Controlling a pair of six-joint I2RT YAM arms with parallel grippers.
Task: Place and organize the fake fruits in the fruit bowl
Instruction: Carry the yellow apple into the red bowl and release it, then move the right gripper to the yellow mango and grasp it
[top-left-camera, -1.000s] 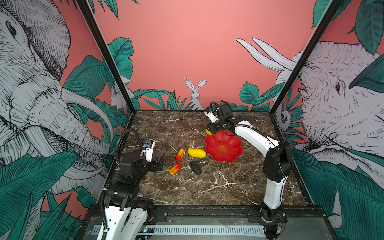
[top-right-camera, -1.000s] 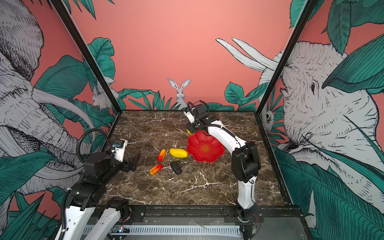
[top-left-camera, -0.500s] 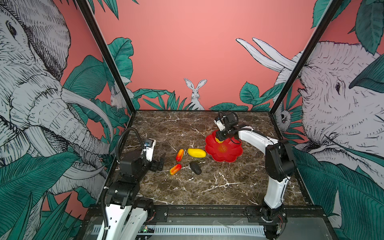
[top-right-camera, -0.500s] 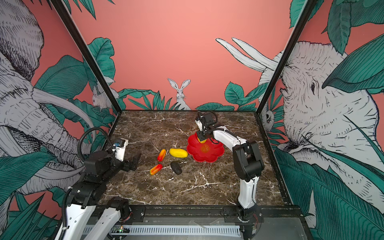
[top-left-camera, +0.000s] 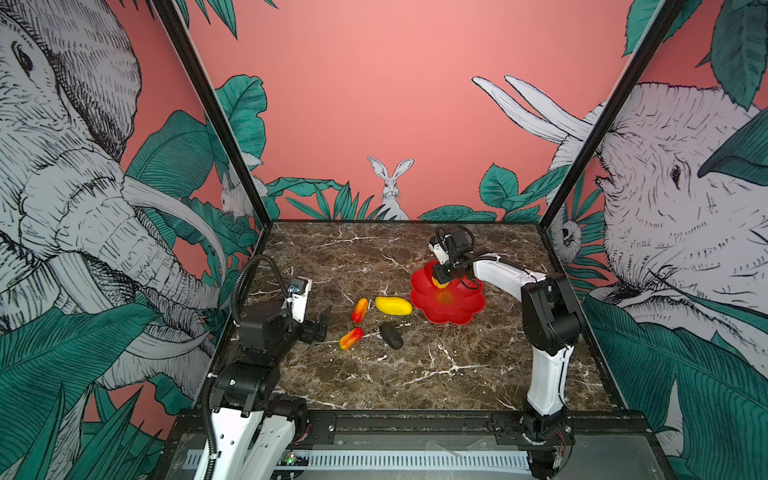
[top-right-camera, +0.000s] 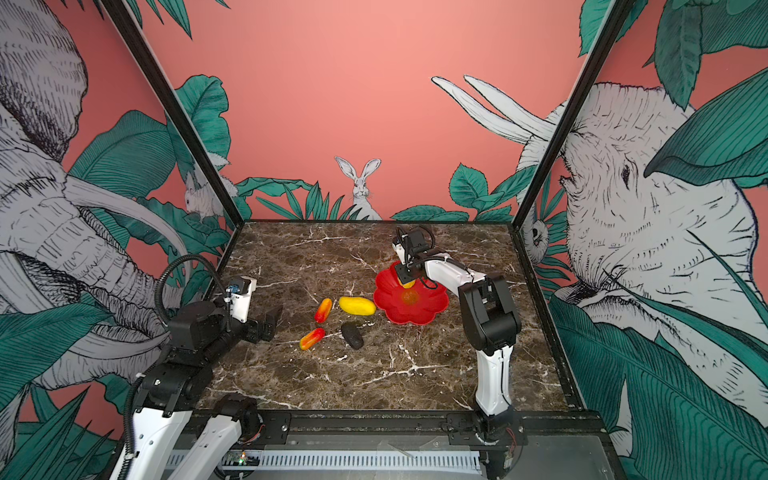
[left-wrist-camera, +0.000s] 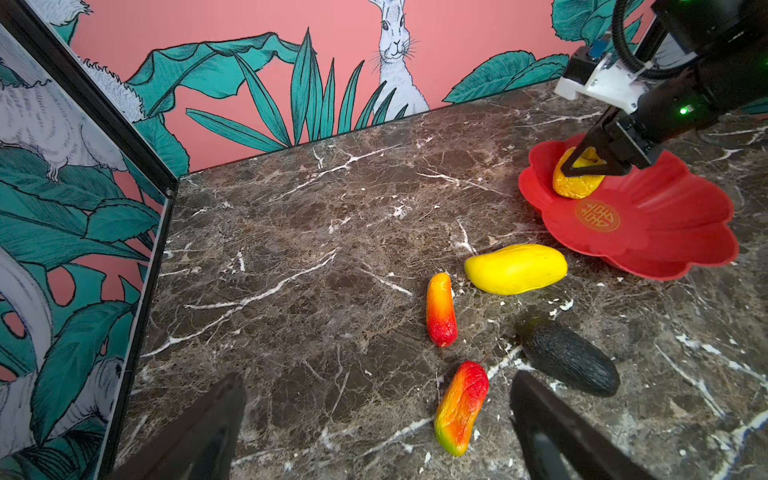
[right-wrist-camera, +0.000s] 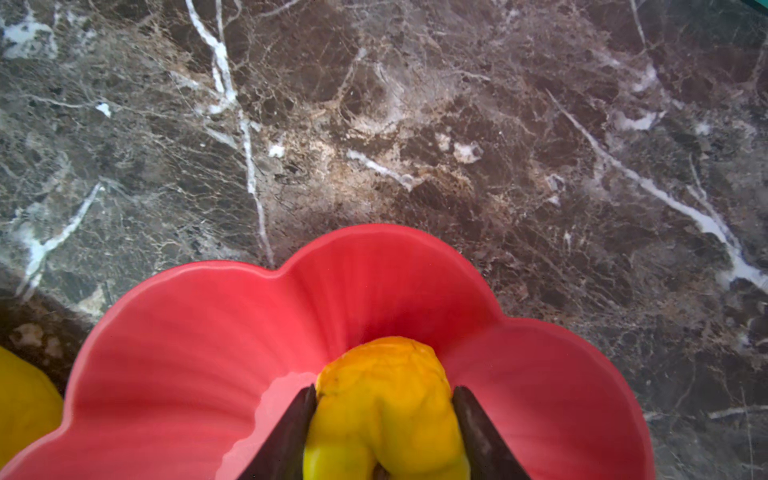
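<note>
My right gripper opens now, since the round yellow fruit (top-right-camera: 406, 284) would rest inside the bowl.
The red flower-shaped fruit bowl (top-left-camera: 461, 309) (top-right-camera: 419, 311) (left-wrist-camera: 665, 237) (right-wrist-camera: 187, 332) stands right of centre. My right gripper (top-left-camera: 439, 280) (left-wrist-camera: 582, 166) (right-wrist-camera: 382, 395) is shut on the round yellow fruit (top-right-camera: 406, 284) (left-wrist-camera: 575, 183) (right-wrist-camera: 386, 374), low inside the bowl's far-left petal, beside the gold emblem. On the marble to the bowl's left lie the long yellow oval (top-left-camera: 393, 305) (left-wrist-camera: 515, 269), two red-orange oblongs (top-left-camera: 360, 309) (top-left-camera: 350, 338) (left-wrist-camera: 440, 309) (left-wrist-camera: 460, 407) and the black oval (top-left-camera: 391, 336) (left-wrist-camera: 569, 359). My left gripper (top-left-camera: 320, 326) (left-wrist-camera: 378, 376) is open and empty, just left of the nearer oblong.
The marble table (top-left-camera: 374, 374) is boxed in by printed walls at the back and both sides, with a black frame rail (top-left-camera: 415, 417) along the front. The right arm's elbow (top-left-camera: 548, 316) stands right of the bowl.
My right gripper has carried the round yellow fruit from beyond the bowl's far-left rim to over the bowl and lowered it inside. The left arm has stayed still.
</note>
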